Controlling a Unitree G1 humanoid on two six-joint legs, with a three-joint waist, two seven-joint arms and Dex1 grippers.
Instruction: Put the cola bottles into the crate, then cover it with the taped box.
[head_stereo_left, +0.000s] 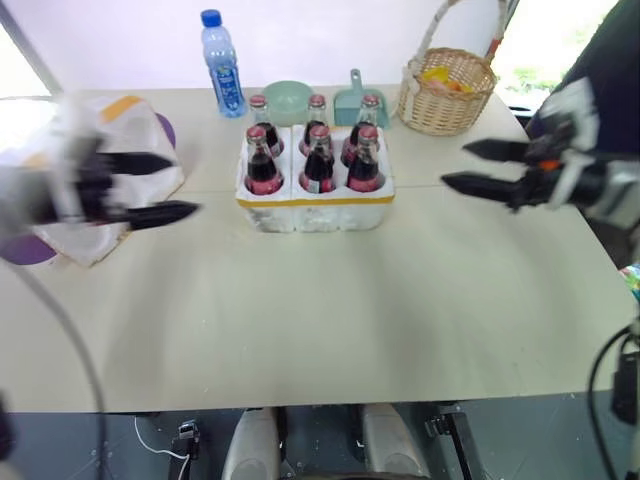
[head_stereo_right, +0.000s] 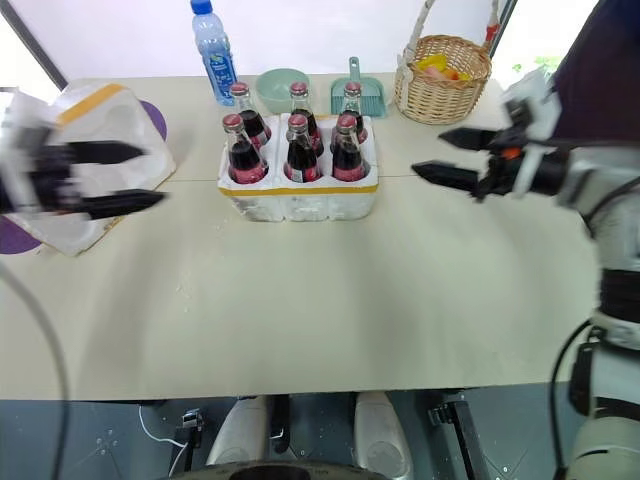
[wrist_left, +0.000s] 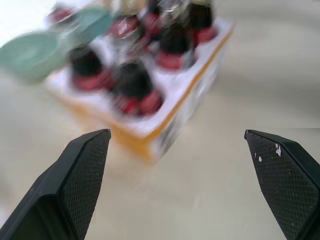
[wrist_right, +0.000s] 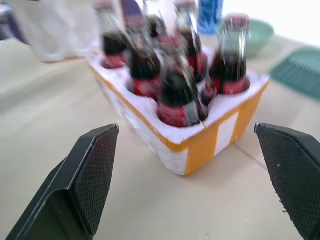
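The box is far wider than my open fingers, so I next need to grab the taped box with my left gripper by the narrow purple handle at its end (head_stereo_left: 30, 251).
Several cola bottles (head_stereo_left: 318, 160) with red caps and labels stand upright in the wells of the white crate (head_stereo_left: 315, 207), which has a yellow tape band along its upper rim, at the table's middle back. The taped box (head_stereo_left: 110, 175), white with yellow tape, lies at the left. My left gripper (head_stereo_left: 165, 186) hovers open in front of the taped box, fingers pointing toward the crate. On the right, my right gripper (head_stereo_left: 462, 166) hangs open and empty, apart from the crate. Both wrist views look between wide-spread fingertips (wrist_left: 82, 167) (wrist_right: 95, 165) at the crate (wrist_left: 170, 120) (wrist_right: 200, 145).
A blue-capped water bottle (head_stereo_left: 224, 65), a green bowl (head_stereo_left: 288, 100) and a teal dustpan (head_stereo_left: 351, 100) stand behind the crate. A wicker basket (head_stereo_left: 447, 92) sits at the back right. A purple handle sticks out from each end of the taped box.
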